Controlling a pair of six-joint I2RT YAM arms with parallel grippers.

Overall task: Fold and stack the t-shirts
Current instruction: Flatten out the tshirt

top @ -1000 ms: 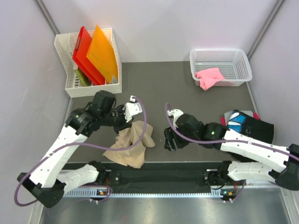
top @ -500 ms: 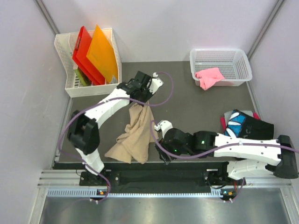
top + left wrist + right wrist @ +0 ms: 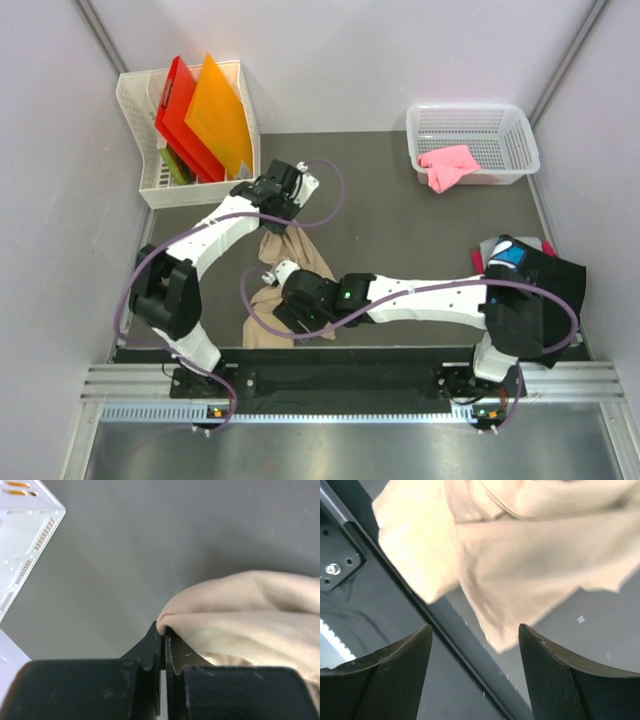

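The tan t-shirt [image 3: 303,258] needs to be spread for folding, so my right gripper will next grab it by the loose pointed corner at its near end.
The tan t-shirt [image 3: 303,258] hangs crumpled in a long strip from the table's middle toward the front edge. My left gripper [image 3: 280,222] is shut on its far end; the left wrist view shows a fold of tan t-shirt [image 3: 250,615] pinched at the left gripper [image 3: 162,628]. My right gripper [image 3: 296,314] hovers open over the shirt's near end. In the right wrist view the tan t-shirt [image 3: 520,555] lies just beyond the right gripper [image 3: 475,642], with nothing between the fingers. The black t-shirt [image 3: 535,268] lies at the right. The pink t-shirt [image 3: 447,166] sits in a basket.
A white bin [image 3: 150,190] at the back left holds red and orange plastic sheets [image 3: 205,115]. A white mesh basket [image 3: 522,140] stands at the back right. The black front rail [image 3: 350,380] runs along the table's near edge, right under the shirt's hem.
The left gripper drew the tan shirt's end toward the back, stretching it out. The right arm swept left across the table to the shirt's near end, still open.
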